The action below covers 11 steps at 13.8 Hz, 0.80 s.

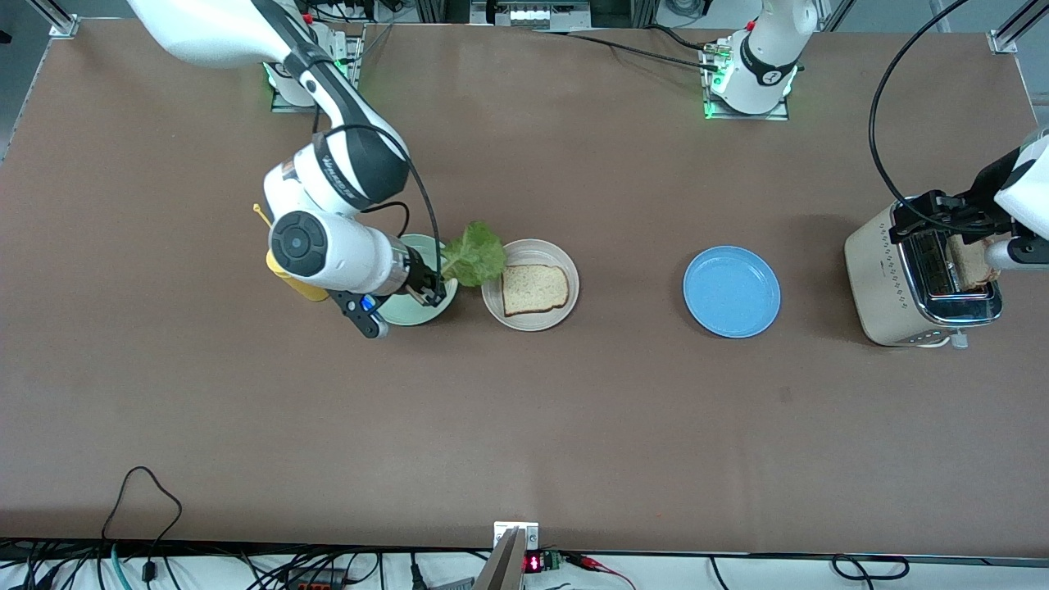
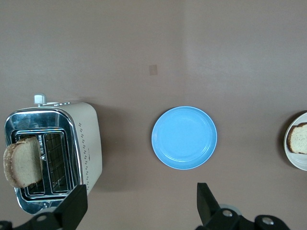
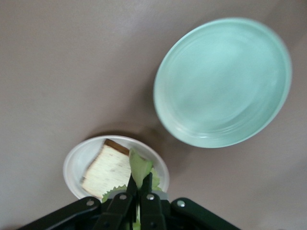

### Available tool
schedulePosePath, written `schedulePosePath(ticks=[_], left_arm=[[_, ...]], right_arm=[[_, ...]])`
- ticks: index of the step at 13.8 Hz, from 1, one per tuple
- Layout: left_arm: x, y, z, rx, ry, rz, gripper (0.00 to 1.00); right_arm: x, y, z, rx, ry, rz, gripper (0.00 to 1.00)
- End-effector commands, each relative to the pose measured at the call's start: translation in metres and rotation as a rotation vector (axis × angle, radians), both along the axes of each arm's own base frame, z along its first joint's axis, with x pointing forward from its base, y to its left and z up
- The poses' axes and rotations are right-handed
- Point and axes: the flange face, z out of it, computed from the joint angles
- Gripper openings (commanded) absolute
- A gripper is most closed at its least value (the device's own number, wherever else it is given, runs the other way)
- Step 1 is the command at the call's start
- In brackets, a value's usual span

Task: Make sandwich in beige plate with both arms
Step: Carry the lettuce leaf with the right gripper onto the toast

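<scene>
The lettuce leaf reaches only the beige plate's rim with its ruffled edge [image 1: 499,260], so it should move about 12 cm down and about 10 cm across, over the bread slice [image 1: 536,289], before the robot's right gripper opens.
One slice of bread [image 1: 533,289] lies in the beige plate [image 1: 529,322] at mid-table. My right gripper [image 1: 434,284] is shut on the stem of a ruffled green lettuce leaf [image 1: 474,256], which hangs over the gap between the mint-green plate [image 1: 414,311] and the beige plate. The right wrist view shows this gripper [image 3: 139,186] pinching the lettuce [image 3: 139,165], which hides part of the beige plate [image 3: 76,165] and its bread [image 3: 109,168] from that camera. A second slice [image 1: 971,262] sticks up from the toaster [image 1: 889,283]. Above the toaster, my left gripper [image 1: 942,217] is open with nothing between its jaws [image 2: 141,205].
A blue plate [image 1: 731,292] lies between the beige plate and the toaster, also seen as the blue plate [image 2: 184,137] in the left wrist view. A yellow bottle [image 1: 297,285] stands partly hidden under the right arm, beside the mint-green plate [image 3: 223,81].
</scene>
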Motion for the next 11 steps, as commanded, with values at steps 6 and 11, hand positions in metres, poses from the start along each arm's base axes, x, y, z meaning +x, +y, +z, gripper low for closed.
schedulePosePath(ticks=[6,11], left_arm=[[-0.004,0.000,0.007,0.010,-0.004,-0.016,1.00],[-0.004,0.000,0.007,0.010,-0.004,-0.016,1.00]], right_arm=[[-0.024,0.082,-0.070,0.041,-0.024,-0.210,0.00],[-0.035,0.097,-0.102,0.042,-0.028,-0.225,0.00]])
